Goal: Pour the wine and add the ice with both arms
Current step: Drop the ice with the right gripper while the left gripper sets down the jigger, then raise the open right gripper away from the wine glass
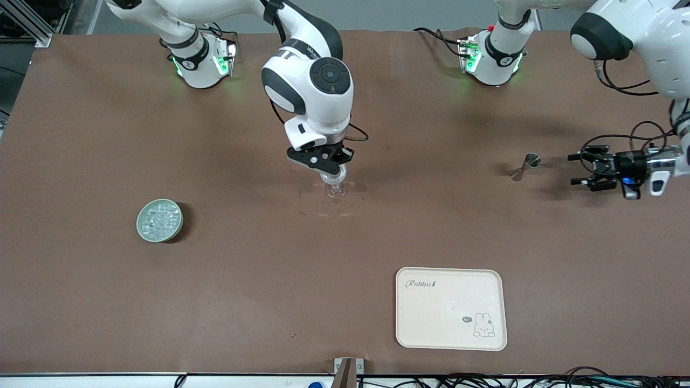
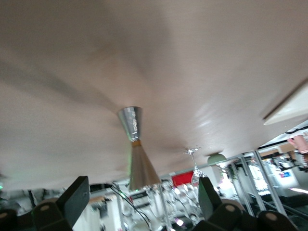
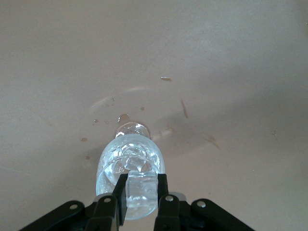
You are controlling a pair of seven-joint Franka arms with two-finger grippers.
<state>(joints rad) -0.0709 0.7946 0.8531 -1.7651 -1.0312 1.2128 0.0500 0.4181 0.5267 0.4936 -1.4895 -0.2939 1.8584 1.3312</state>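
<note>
My right gripper is holding the ice cube inside the wine glass's rim (image 3: pixel 107 163) in the right wrist view, so it needs to let go of the cube now.
A clear stemmed wine glass (image 1: pixel 335 186) stands mid-table with ice cubes in its bowl (image 3: pixel 129 161). My right gripper (image 1: pixel 330 161) hangs just over its rim, shut on one clear ice cube (image 3: pixel 141 188). The pale-green dish (image 1: pixel 159 220) heaped with ice sits toward the right arm's end, nearer the front camera. The small silvery jigger (image 1: pixel 525 166) stands on the table toward the left arm's end; no wine can be made out. My left gripper (image 1: pixel 582 168) is level with it and a short way off, open, its fingers (image 2: pixel 72 201) apart with the jigger (image 2: pixel 134 144) ahead of them.
A cream rabbit-printed tray (image 1: pixel 450 307) lies near the table's front edge, nearer the front camera than the jigger. Both arm bases (image 1: pixel 199 59) stand along the table's back edge. Small marks and a faint ring stain the mat around the glass's foot (image 3: pixel 127 118).
</note>
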